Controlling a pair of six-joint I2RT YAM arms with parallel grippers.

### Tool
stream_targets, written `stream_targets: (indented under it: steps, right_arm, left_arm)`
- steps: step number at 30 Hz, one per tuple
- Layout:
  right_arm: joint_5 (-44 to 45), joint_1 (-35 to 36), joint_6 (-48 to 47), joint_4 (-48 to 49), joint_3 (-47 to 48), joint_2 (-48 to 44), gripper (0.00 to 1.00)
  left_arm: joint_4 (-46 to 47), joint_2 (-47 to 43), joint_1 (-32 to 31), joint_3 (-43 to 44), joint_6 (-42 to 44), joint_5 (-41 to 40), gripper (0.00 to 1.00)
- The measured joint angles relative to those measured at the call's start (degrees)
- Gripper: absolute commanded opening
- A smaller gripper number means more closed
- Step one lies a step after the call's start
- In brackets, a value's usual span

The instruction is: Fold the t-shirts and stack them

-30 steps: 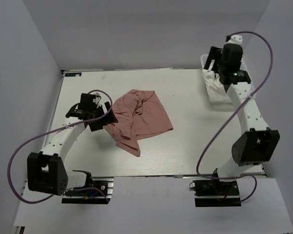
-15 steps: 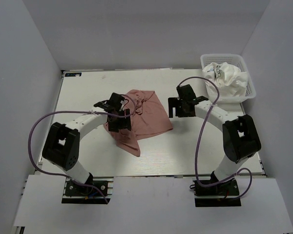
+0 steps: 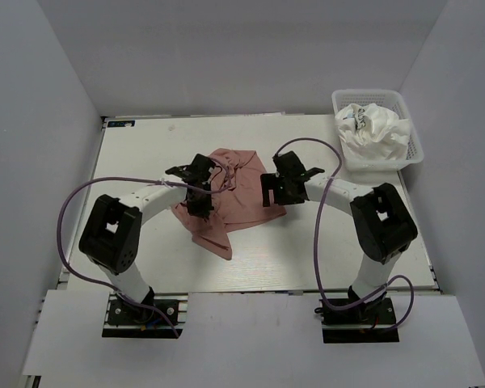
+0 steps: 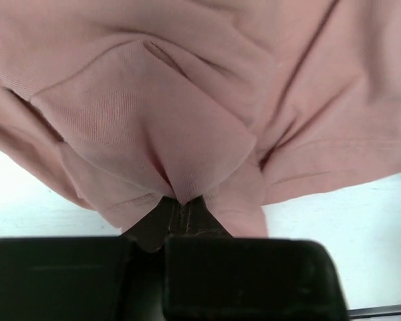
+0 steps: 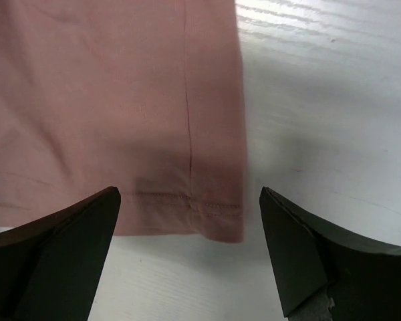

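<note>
I need to grab the t-shirt's hemmed corner (image 3: pixel 280 212) next with my right gripper. Then I can stretch the pink t-shirt (image 3: pixel 241 196) open against my left gripper for folding.
A crumpled dusty pink t-shirt (image 3: pixel 241 196) lies on the white table (image 3: pixel 137 153) between my two arms. My left gripper (image 3: pixel 205 204) sits on the shirt's left part, and in the left wrist view it (image 4: pixel 180 204) is shut on a pinched fold of the pink t-shirt (image 4: pixel 154 120). My right gripper (image 3: pixel 268 194) hovers at the shirt's right edge. In the right wrist view it (image 5: pixel 190 197) stands wide open, with the hemmed corner of the pink t-shirt (image 5: pixel 207 194) between its fingers, untouched. White t-shirts (image 3: pixel 376 129) with dark print are bunched in the basket.
A white plastic mesh basket (image 3: pixel 416 150) stands at the table's back right corner. Grey walls enclose the table on three sides. Purple cables loop from both arms over the table's near half.
My left gripper moved right onto the pink shirt and closed on a fold. The right arm swung from the basket down to the shirt's right edge, still open.
</note>
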Motion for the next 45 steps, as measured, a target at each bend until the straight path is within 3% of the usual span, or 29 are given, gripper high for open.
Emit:
stream_targets:
  steps: [2,5,6,7,8,15,22,30,36,45]
  right_arm:
    - [-0.2,0.52,0.35,0.39,-0.02,1.66,0.9]
    - [-0.11,0.98,0.63,1.49,0.39,2.86,0.72]
    - [-0.04,1.07,0.7,1.86,0.55,3.28,0.59]
    - [0.24,1.11,0.85,2.01,0.9,3.82,0.21]
    - [0.28,1.14,1.01,2.43,1.11,4.26,0.01]
    - [2.62,0.87,2.8,4.48,-1.64,1.79,0.0]
    - [15.02,0.39,0.31,3.87,-2.51,-20.87,0.0]
    - [30.58,-0.15,-8.59,4.22,6.67,-44.7,0.0]
    - [38.75,-0.17,-18.4,4.55,14.45,-52.17,0.0]
    - [39.6,-0.13,-25.49,5.79,22.16,-59.52,0.0]
  left_arm:
    - [-0.11,-1.05,0.0,0.66,-0.02,-0.17,0.0]
    - [-0.02,-2.95,0.0,1.84,-0.07,-0.48,0.0]
    - [0.02,-3.78,0.0,2.25,-0.04,-0.76,0.0]
    - [0.09,-4.7,0.0,2.64,-0.04,-1.09,0.0]
    - [0.0,-5.62,0.0,3.06,-0.04,-1.42,0.0]
    - [-2.29,-12.44,0.39,8.15,-0.07,-6.47,0.0]
    - [-6.91,-19.87,0.66,18.21,-0.07,-14.71,0.0]
    - [-10.08,-34.93,0.57,28.83,-0.02,-21.4,0.0]
    - [-11.19,-44.63,0.5,37.97,0.7,-25.18,0.0]
    - [-12.52,-50.47,0.39,43.56,1.14,-27.76,0.0]
